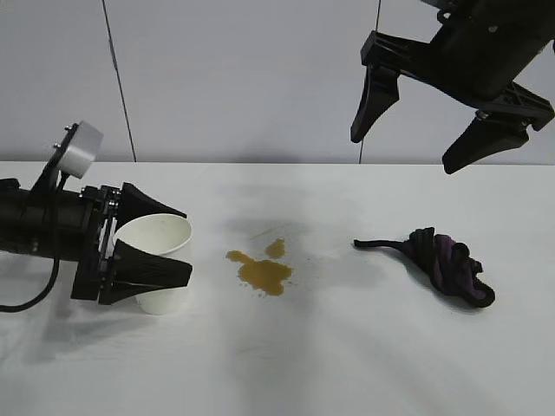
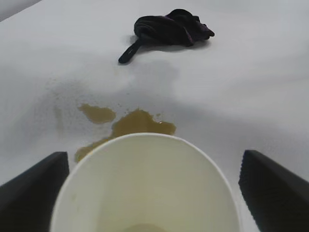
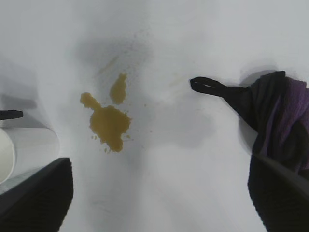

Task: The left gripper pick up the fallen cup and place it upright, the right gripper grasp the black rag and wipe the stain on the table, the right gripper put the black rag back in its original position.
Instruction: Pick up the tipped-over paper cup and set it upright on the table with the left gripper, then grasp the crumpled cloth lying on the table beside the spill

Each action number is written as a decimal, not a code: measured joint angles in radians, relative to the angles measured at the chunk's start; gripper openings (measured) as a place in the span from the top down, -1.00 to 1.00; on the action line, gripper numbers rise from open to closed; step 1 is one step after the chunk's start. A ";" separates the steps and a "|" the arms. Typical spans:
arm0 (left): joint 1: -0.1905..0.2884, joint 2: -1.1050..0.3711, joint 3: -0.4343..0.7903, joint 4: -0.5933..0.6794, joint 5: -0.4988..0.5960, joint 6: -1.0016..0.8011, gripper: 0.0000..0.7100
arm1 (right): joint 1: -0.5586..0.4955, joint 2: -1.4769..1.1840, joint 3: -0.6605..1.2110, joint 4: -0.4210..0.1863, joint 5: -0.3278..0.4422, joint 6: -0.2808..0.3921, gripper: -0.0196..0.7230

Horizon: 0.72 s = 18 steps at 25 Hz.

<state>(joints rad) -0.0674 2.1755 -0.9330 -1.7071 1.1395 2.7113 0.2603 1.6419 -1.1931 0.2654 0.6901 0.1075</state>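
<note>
The right gripper needs to wipe the stain next, so it should grab the rag by its bunched purple folds, which stand up while its thin tail (image 1: pixel 378 244) (image 3: pixel 208 86) lies flat.
The white paper cup (image 1: pixel 154 260) stands upright on the table (image 1: pixel 347 364) at the left, mouth up. My left gripper (image 1: pixel 169 238) lies level around it, open, with one finger behind the cup and one in front. In the left wrist view the cup's mouth (image 2: pixel 145 188) fills the space between the two fingers (image 2: pixel 34 193). The yellowish-brown stain (image 1: pixel 263 272) lies just right of the cup. The black rag (image 1: pixel 447 264) with purple folds and a thin tail lies at the right. My right gripper (image 1: pixel 408 143) hangs open high above the rag, empty.
A grey wall runs behind the table's far edge. In the right wrist view the stain (image 3: pixel 110 123), the rag (image 3: pixel 277 116) and part of the cup (image 3: pixel 29 150) show below.
</note>
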 joint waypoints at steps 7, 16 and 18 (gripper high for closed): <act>0.000 -0.192 0.026 0.003 -0.138 -0.359 -0.94 | 0.000 0.000 0.000 0.000 0.000 0.000 -0.89; 0.000 -0.438 -0.076 0.398 -0.358 -1.266 -0.95 | 0.000 0.000 0.000 0.000 0.000 0.000 -0.89; 0.000 -0.460 -0.119 0.548 -0.358 -1.509 -0.95 | 0.000 0.000 0.000 0.001 0.000 0.000 -0.89</act>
<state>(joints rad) -0.0674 1.7153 -1.0518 -1.1596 0.7812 1.2021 0.2603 1.6419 -1.1931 0.2663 0.6898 0.1075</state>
